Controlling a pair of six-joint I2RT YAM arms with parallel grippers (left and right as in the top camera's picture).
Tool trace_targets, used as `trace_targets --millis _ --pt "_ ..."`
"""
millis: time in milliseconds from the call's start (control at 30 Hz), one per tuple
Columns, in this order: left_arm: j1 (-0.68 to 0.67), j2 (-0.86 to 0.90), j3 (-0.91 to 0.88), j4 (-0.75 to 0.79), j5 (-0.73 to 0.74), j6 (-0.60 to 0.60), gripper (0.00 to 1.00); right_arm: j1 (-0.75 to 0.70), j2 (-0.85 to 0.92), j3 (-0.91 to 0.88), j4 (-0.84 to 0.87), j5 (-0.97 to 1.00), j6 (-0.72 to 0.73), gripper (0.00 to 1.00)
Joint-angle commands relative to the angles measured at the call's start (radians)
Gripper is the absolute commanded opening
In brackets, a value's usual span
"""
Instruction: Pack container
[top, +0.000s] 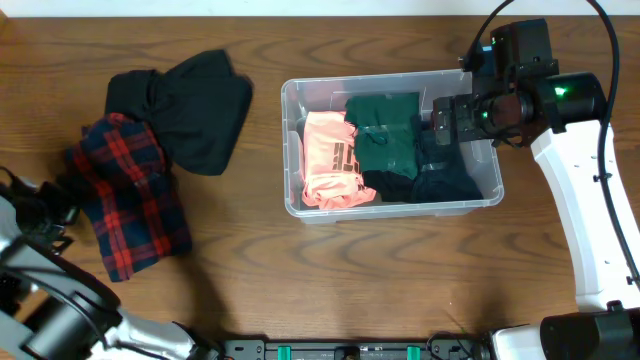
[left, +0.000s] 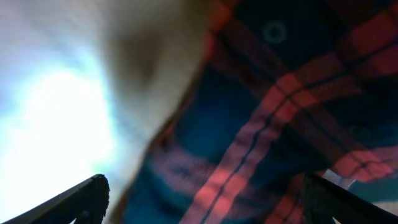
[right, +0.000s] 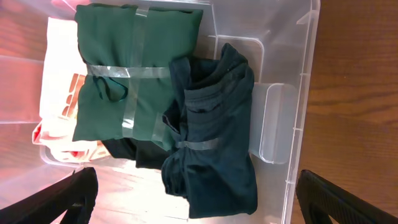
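I should lay the plaid shirt in the container (top: 292, 150), so next I should use my left gripper to grab the shirt by its outer edge (top: 84, 199).
The container (top: 292, 150) is a clear plastic bin in the middle of the table. It holds a folded pink garment (top: 330, 160), a green garment (top: 385, 125) and a dark navy garment (top: 445, 170). My right gripper (top: 447, 124) hovers over the bin's right end, open and empty. In the right wrist view the bin wall (right: 292, 68) frames the green garment (right: 134, 74) and the navy garment (right: 217, 143), with the open jaws (right: 196, 190) above them. My left gripper (top: 58, 210) is at the left edge of a red-and-navy plaid shirt (top: 130, 195). It is open over the plaid cloth (left: 280, 112) in its jaws (left: 205, 205).
A black garment (top: 190, 105) lies on the wooden table (top: 400, 280), partly under the plaid shirt's far end. A moulded ledge (right: 273, 121) juts into the bin beside the navy garment.
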Motion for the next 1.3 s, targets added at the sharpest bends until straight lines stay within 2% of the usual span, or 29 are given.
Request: trace_targets --millis 0,300,367,400,500,533,700,733,833,1067,1267 --pt "-0.001 0.079 0.009 0.003 0.178 0.137 0.98 -0.009 0.004 -0.006 0.008 0.013 -0.014 0.99" --pt "-0.001 0.203 0.007 0.019 0.197 0.15 0.99 -0.009 0.004 -0.006 0.006 0.013 -0.011 0.99" --pt "-0.001 0.203 0.007 0.019 0.233 0.15 0.93 -0.009 0.004 -0.006 0.003 0.012 -0.011 0.99" --pt "-0.001 0.203 0.007 0.019 0.26 0.15 0.86 -0.009 0.004 -0.006 0.003 0.012 -0.011 0.99" --pt "-0.001 0.203 0.007 0.007 0.307 0.169 0.43 -0.009 0.003 -0.006 0.004 0.011 -0.011 0.99" --pt "-0.001 0.203 0.007 0.003 0.32 0.172 0.33 -0.009 0.003 -0.006 0.003 0.009 -0.011 0.99" --pt "-0.001 0.183 0.007 -0.01 0.396 0.172 0.19 -0.008 0.003 -0.006 -0.005 0.008 -0.011 0.99" --pt "-0.001 0.166 0.007 -0.011 0.41 0.172 0.13 -0.008 0.003 -0.006 -0.006 0.009 -0.011 0.99" --pt "-0.001 0.093 0.007 -0.022 0.459 0.168 0.05 -0.006 0.003 -0.006 -0.009 0.009 -0.011 0.99" --pt "-0.021 -0.195 0.007 -0.051 0.55 0.086 0.06 -0.015 -0.029 -0.005 -0.002 0.069 0.011 0.99" --pt "-0.19 -0.46 0.008 -0.019 0.558 -0.005 0.06 -0.057 -0.14 -0.005 0.011 0.167 0.06 0.99"
